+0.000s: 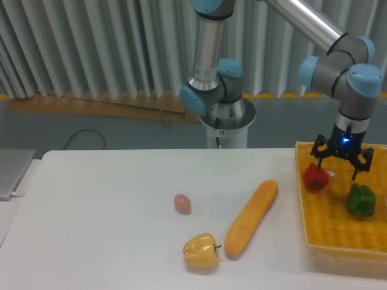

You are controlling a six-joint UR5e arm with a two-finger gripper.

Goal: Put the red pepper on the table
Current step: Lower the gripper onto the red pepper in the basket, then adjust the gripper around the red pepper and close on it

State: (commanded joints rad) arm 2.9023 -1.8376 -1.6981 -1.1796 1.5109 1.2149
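Observation:
My gripper grabs the red pepper (pixel 314 177) by its two sides next, to place the red pepper on the tabletop.
The red pepper (pixel 314 177) lies inside the yellow woven basket (pixel 320 241), near its back left corner. My gripper (pixel 338 166) hangs just above the basket, to the right of the red pepper and a little higher. Its two dark fingers are spread wide apart and hold nothing. The left finger (pixel 316 158) comes down close over the pepper's top; whether it touches I cannot tell. The white table (pixel 97 229) stretches out to the left of the basket.
A green pepper (pixel 360 200) lies in the basket right of the red one. On the table are a long orange carrot (pixel 251 218), a yellow pepper (pixel 201 251) and a small brownish egg (pixel 182 203). A laptop edge (pixel 12 172) sits at far left.

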